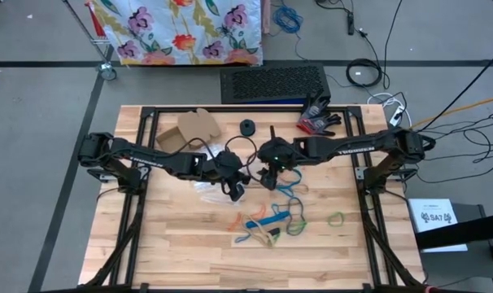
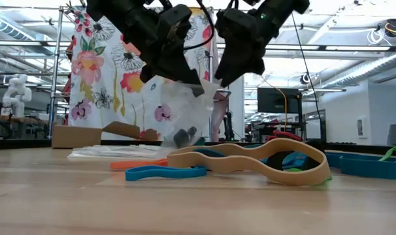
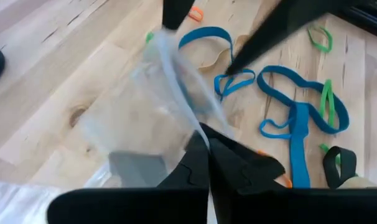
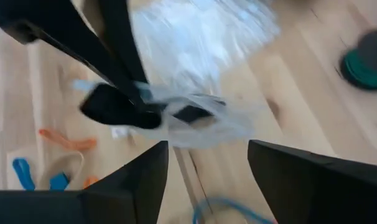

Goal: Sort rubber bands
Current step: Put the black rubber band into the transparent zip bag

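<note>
Next, my right gripper should pick up the black rubber band still lying by the tan one on the table, to put it in the clear bag [image 4: 183, 98].
Rubber bands lie loose on the wooden table: blue [image 1: 259, 220], green [image 1: 336, 218], orange [image 1: 234, 221] and tan [image 2: 250, 160]. My left gripper [image 3: 207, 155], above the table's middle, is shut on a clear plastic bag [image 3: 145, 112] with something dark inside [image 2: 181, 137]. My right gripper [image 4: 207, 174] stands open just to the right of it, above the bag. Its two dark fingers [image 3: 269, 31] spread past the bag's top edge, and I cannot tell whether one touches the plastic. My left gripper pinches the clear bag's upper edge [image 3: 198, 127] between its two shut fingers. The fingers slant down from the table's left side. The bag hangs slack below them [image 2: 188, 111]. I cannot tell whether its lower end reaches the table.
An open cardboard box [image 1: 189, 130] and a black round roll [image 1: 247, 128] stand at the back left. A red-and-black glove [image 1: 316, 118] lies at the back. Flat clear bags [image 2: 113, 151] lie on the table under the left arm. Bare wood shows at the near edge [image 1: 189, 260].
</note>
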`<state>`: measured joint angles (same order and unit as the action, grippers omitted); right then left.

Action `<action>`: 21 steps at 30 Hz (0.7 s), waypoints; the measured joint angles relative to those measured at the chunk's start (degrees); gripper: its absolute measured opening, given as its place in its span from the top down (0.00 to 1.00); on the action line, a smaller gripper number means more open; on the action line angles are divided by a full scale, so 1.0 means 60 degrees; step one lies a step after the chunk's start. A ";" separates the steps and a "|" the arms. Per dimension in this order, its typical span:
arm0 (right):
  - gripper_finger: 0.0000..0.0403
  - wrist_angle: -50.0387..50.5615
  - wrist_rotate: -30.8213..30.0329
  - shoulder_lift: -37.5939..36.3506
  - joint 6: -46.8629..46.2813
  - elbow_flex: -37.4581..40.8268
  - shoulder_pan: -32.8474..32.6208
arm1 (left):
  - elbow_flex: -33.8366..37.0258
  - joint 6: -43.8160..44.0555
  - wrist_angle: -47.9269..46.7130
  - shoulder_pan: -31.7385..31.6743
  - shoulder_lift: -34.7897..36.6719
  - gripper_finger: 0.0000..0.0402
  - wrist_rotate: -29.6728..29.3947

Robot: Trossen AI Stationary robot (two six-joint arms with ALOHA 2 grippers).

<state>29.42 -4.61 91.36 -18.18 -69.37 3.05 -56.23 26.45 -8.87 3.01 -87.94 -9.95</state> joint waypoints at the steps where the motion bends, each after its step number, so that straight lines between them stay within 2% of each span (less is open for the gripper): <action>1: 0.48 0.0491 -0.0001 0.0000 -0.0099 -0.0175 0.0000 | 0.0000 -0.0015 -0.0073 0.0000 0.0000 1.00 -0.0101; 4: 0.50 0.1853 -0.0005 -0.0001 -0.0277 -0.0457 -0.0129 | 0.0000 0.0109 -0.0759 0.0001 0.0000 1.00 -0.0689; 8: 0.51 0.3526 0.0004 -0.0001 -0.0673 -0.0467 -0.0446 | 0.0000 0.0245 -0.1566 -0.0005 0.0004 1.00 -0.0252; 12: 0.52 0.4549 -0.0096 -0.0020 -0.1287 -0.0278 -0.0938 | 0.0005 0.0508 -0.2172 0.0001 0.0144 1.00 -0.0898; 21: 0.55 0.4528 -0.0805 -0.0407 -0.3033 0.0702 -0.3156 | 0.0004 0.0445 -0.2218 0.0130 0.0430 1.00 -0.0885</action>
<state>56.59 -9.43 88.92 -36.38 -65.16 -15.89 -56.21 29.12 -22.17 3.79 -85.36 -15.26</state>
